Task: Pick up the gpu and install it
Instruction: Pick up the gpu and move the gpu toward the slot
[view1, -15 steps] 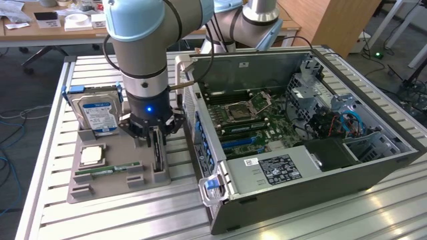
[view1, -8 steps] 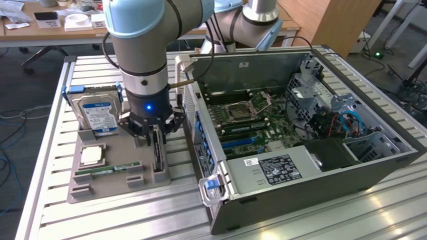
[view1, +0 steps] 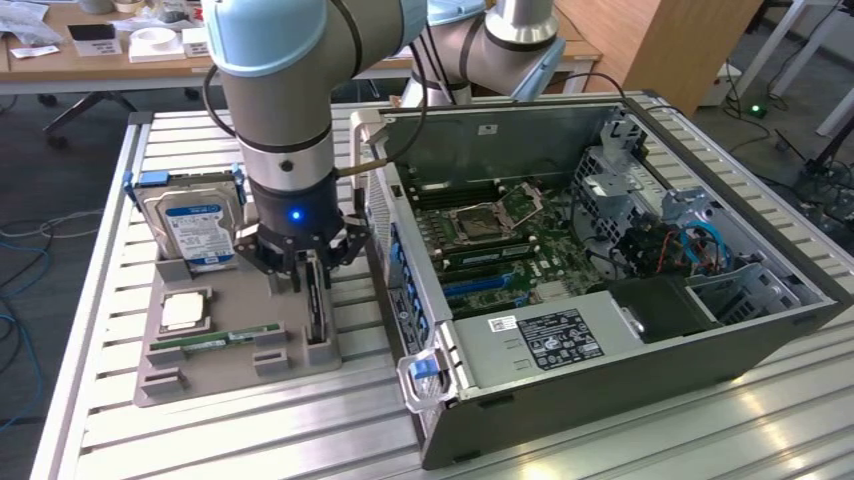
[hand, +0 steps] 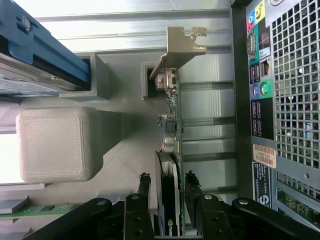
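Observation:
My gripper should grab the GPU by its flat-sided dark heatsink (view1: 316, 284) next, because components stick out of the GPU near its silver bracket. Then it can install the GPU.
The gpu (view1: 315, 300) stands on edge in a slot of the grey holder tray (view1: 220, 375), between the tray's other parts and the computer case. Seen from the wrist, the gpu (hand: 172, 115) is a thin green board with its silver bracket (hand: 180, 47) at the far end and a dark heatsink near the fingers. My gripper (view1: 314, 272) is lowered straight over the card. Its black fingertips (hand: 144, 180) sit on either side of the card with narrow gaps showing, so the gripper (hand: 167, 176) is open and straddles it. The card rests in its slot.
The open computer case (view1: 601, 340) lies to the exterior view's right of the tray, its rear port panel (hand: 295, 100) close beside the card. Also in the tray are a hard drive (view1: 194, 225), a processor (view1: 183, 310) and a memory stick (view1: 214, 340). A slatted metal table (view1: 267, 440) carries everything.

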